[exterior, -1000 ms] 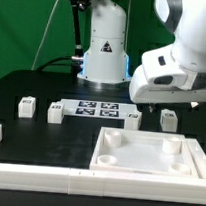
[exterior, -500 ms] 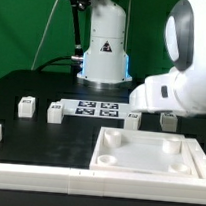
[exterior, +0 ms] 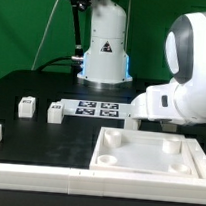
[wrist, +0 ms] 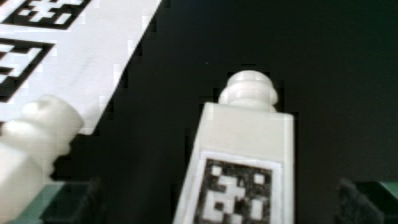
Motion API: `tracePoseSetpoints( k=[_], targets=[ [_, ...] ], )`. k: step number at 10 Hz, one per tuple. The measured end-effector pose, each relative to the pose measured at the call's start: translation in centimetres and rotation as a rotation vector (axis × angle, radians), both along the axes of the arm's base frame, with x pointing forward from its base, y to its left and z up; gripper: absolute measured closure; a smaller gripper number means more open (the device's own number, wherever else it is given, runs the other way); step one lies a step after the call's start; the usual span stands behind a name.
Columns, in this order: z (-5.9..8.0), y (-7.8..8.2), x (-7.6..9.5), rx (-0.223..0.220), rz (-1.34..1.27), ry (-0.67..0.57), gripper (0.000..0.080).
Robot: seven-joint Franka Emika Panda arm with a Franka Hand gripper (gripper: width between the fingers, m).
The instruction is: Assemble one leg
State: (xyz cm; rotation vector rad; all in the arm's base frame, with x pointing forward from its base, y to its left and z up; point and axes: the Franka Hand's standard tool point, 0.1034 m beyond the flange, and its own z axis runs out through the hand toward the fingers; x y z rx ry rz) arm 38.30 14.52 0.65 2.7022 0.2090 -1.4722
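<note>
My fingers are low on either side of the white leg in the wrist view and would hold it now.
In the wrist view a white leg [wrist: 238, 160] with a black-and-white tag lies on the black table, its round peg end pointing away from the camera. My gripper [wrist: 214, 206] is open. Its dark fingertips [wrist: 61, 204] show at either side of the leg, apart from it. A second leg [wrist: 36, 140] lies beside the marker board [wrist: 71, 40]. In the exterior view the arm's white wrist [exterior: 177, 97] hangs low and hides the gripper and that leg. Other legs [exterior: 27, 106] [exterior: 56, 111] lie toward the exterior view's left.
The large white tray [exterior: 146, 167] with round corner sockets lies at the front. The marker board [exterior: 90, 110] lies mid-table, with one more leg [exterior: 133, 116] at its end. White rails [exterior: 25, 170] edge the front. The robot base [exterior: 103, 46] stands at the back.
The arm has moved down and toward the exterior view's right. It now covers the leg at the right that showed before.
</note>
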Motion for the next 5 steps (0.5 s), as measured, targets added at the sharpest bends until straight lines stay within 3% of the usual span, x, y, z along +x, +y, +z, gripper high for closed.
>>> tracePoseSetpoints(
  k=[2, 3, 4, 5],
  targets=[
    [-0.04, -0.02, -0.13, -0.001, 0.000, 0.001, 0.0151],
    [-0.05, 0.03, -0.15, -0.001, 0.001, 0.001, 0.0193],
    [-0.06, 0.06, -0.17, 0.000, 0.002, 0.001, 0.0329],
    [-0.06, 0.05, -0.16, 0.000, 0.002, 0.001, 0.0329]
  ],
)
